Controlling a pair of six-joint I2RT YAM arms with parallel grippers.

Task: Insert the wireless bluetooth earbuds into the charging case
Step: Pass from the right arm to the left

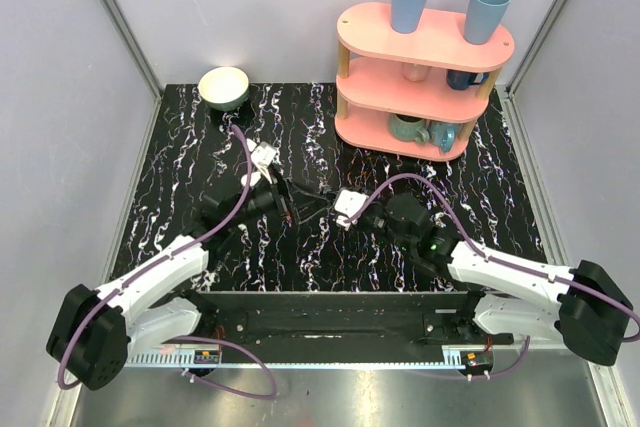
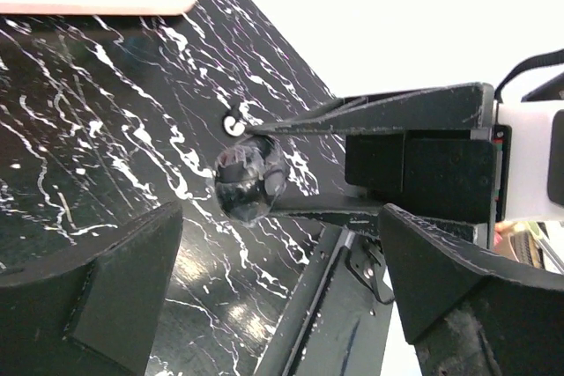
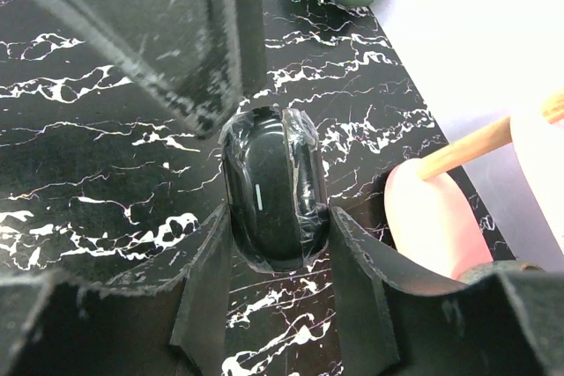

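The lid needs to stay free to open and the earbuds need to go in, so my left gripper will next grab the charging case (image 3: 269, 195) by its loose end (image 3: 269, 139).
The charging case (image 3: 269, 195) is a glossy black oval with a short white line, wrapped in clear film. My right gripper (image 3: 278, 226) is shut on it, one finger on each long side, just above the marble table. In the left wrist view the case (image 2: 249, 180) shows end-on between the right gripper's fingers (image 2: 370, 112). A tiny round black-and-white thing (image 2: 233, 122), perhaps an earbud, lies on the table just beyond it. My left gripper (image 2: 282, 244) is wide open and holds nothing, facing the case from close by. In the top view the two grippers (image 1: 288, 205) (image 1: 325, 209) meet at mid-table.
A pink three-tier shelf (image 1: 420, 77) with blue cups and mugs stands at the back right. A pale bowl (image 1: 224, 87) sits at the back left. The shelf's rounded end (image 3: 432, 217) is behind my right gripper.
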